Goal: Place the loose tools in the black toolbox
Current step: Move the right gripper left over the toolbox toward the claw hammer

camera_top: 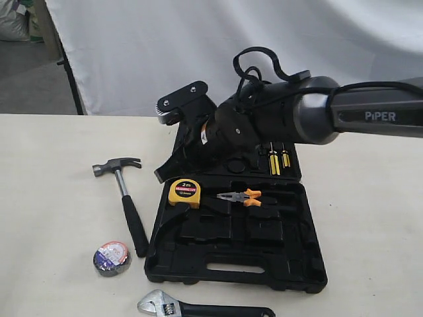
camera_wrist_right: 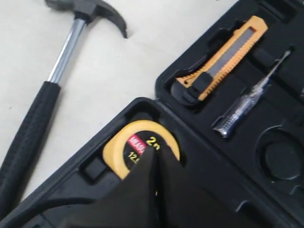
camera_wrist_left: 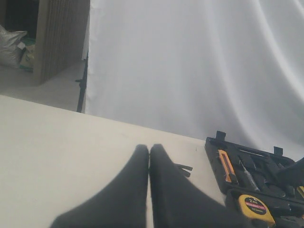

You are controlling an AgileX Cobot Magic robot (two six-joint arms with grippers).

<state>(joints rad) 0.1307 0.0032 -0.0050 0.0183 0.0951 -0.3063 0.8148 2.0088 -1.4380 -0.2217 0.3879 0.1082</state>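
Observation:
My right gripper should next grab the claw hammer by its metal handle (camera_top: 121, 183) (camera_wrist_right: 68, 51) to put the hammer into the black toolbox.
The claw hammer (camera_top: 125, 198) lies on the table left of the open black toolbox (camera_top: 264, 261). The small tape roll (camera_top: 111, 257) rests near the hammer's handle end, and the adjustable wrench (camera_top: 198, 308) lies at the front edge. My right gripper (camera_top: 162, 174) reaches over the toolbox's back left corner. It is shut and empty, with its tips (camera_wrist_right: 154, 151) above the yellow tape measure (camera_wrist_right: 118, 147). In that right wrist view the hammer (camera_wrist_right: 45, 102) lies beside the toolbox (camera_wrist_right: 266, 199). My left gripper (camera_wrist_left: 149, 148) is shut on nothing above bare table, left of the toolbox (camera_wrist_left: 216, 156).
In the toolbox sit a yellow tape measure (camera_top: 184, 193), orange-handled pliers (camera_top: 243, 197), yellow screwdrivers (camera_top: 273, 162), an orange utility knife (camera_wrist_right: 223, 57) and a test pen (camera_wrist_right: 247, 102). A white backdrop (camera_top: 165, 53) hangs behind the table. The right arm (camera_top: 370, 115) spans the toolbox's back half.

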